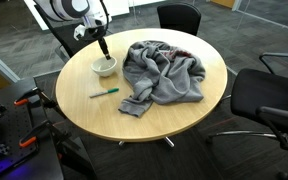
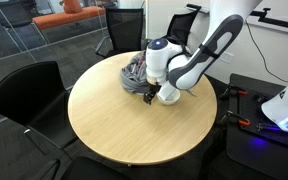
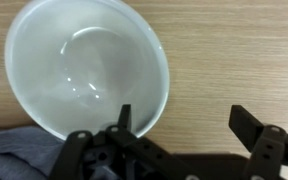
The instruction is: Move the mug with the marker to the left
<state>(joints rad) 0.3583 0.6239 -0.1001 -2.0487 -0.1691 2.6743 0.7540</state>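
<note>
The bowl's rim lies between my fingers, one over the bowl's inside and the other over the table outside, so it is now time to close my gripper on it.
The small white bowl [image 1: 104, 67] stands on the round wooden table [image 1: 174, 125], beside the grey cloth heap [image 1: 164, 72]. In the wrist view the bowl [image 3: 84, 65] is empty. The green marker [image 1: 104, 92] lies flat on the table in front of the bowl, apart from it. My gripper [image 1: 102, 47] hangs right over the bowl and is open. In the wrist view [image 3: 184, 122] one finger is over the inside of the bowl's rim and the other is over bare table outside it. In an exterior view the gripper [image 2: 149, 96] is low at the cloth's [image 2: 134, 72] edge.
Black office chairs stand round the table [image 1: 179, 15] [image 1: 274, 105] [image 2: 24, 95]. A corner of the grey cloth [image 3: 14, 150] lies close to the bowl. Cables and gear sit on a stand beside the table [image 1: 14, 110].
</note>
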